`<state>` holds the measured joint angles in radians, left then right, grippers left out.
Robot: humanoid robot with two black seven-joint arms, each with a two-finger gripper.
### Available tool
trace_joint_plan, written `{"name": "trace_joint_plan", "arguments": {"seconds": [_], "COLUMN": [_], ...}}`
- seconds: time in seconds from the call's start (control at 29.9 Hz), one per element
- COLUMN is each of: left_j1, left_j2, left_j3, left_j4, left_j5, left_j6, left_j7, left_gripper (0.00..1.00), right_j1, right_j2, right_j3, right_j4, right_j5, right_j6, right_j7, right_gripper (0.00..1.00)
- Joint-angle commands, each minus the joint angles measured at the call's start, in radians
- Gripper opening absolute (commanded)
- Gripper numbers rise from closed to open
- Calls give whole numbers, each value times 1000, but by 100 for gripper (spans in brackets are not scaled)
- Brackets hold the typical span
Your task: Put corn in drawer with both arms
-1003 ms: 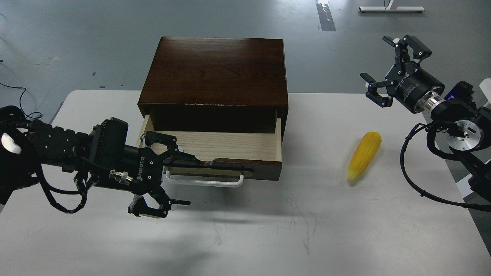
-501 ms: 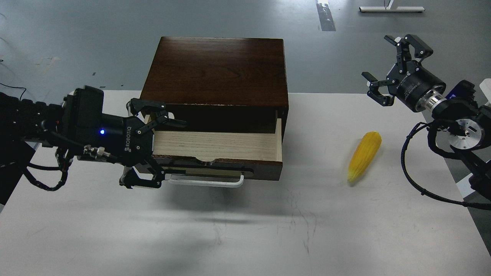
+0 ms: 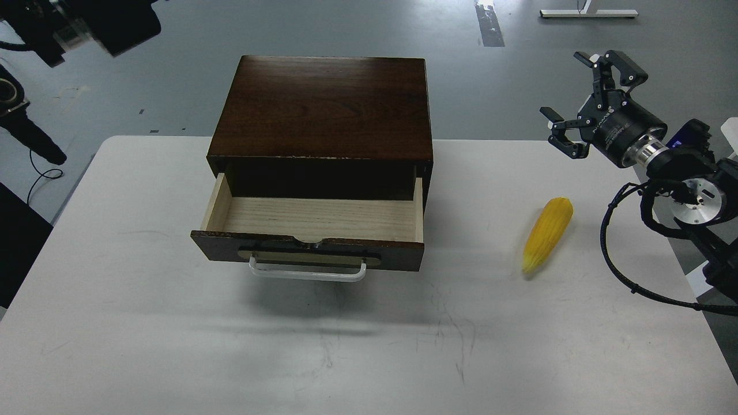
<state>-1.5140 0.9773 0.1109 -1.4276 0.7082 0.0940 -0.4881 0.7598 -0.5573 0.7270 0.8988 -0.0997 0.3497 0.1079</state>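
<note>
I should grab the corn (image 3: 558, 210) around its middle next with my right gripper. Then it can go in the open drawer (image 3: 314, 218).
The corn (image 3: 548, 233) lies on the white table (image 3: 144, 323), right of the drawer, thin end toward me. The drawer (image 3: 314, 218) of the dark brown box (image 3: 323, 106) is pulled open; its pale interior is empty and its white bar handle (image 3: 307, 272) faces me. My right gripper (image 3: 562, 85) is open and empty, held in the air behind and to the right of the corn. Only a dark blurred part of my left arm (image 3: 109, 23) shows in the top left corner, far from the drawer; its fingers cannot be made out.
The table's right edge (image 3: 700, 323) runs close to my right arm and its black cable (image 3: 611, 253). Grey floor lies behind the table. A white stand foot (image 3: 588, 13) is on the floor at the far back right.
My left arm has left the drawer's front left corner and swung up and away to the top left corner. The drawer stays open. The right gripper and corn have hardly moved.
</note>
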Motion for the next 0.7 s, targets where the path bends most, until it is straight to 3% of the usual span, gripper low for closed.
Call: {"name": "trace_joint_plan", "arguments": {"seconds": [0.0, 0.1, 0.17, 0.37, 0.43, 0.67], "left_j1": [75, 150, 210, 373, 448, 561], "left_j2": [-127, -216, -268, -298, -298, -333], "left_j3": [-3, -10, -45, -250, -324, -381], "left_j4": [192, 341, 430, 493, 503, 677], "left_j5": [-300, -441, -563, -648, -650, -658], "left_j6": [-13, -31, -100, -128, -175, -273], "left_j7": [-1, -1, -1, -1, -1, -1], "left_gripper": [98, 98, 98, 98, 98, 98], "right_j1": [13, 19, 21, 21, 21, 15], "right_j2": [19, 39, 42, 39, 31, 28], "right_j3": [3, 5, 11, 14, 14, 18], "right_j4": [5, 8, 8, 8, 9, 9], "right_j5": [2, 2, 3, 5, 5, 5], "right_j6": [3, 5, 9, 12, 14, 31], "right_j7": [30, 46, 65, 73, 73, 73], "right_gripper": [100, 100, 100, 100, 100, 100]}}
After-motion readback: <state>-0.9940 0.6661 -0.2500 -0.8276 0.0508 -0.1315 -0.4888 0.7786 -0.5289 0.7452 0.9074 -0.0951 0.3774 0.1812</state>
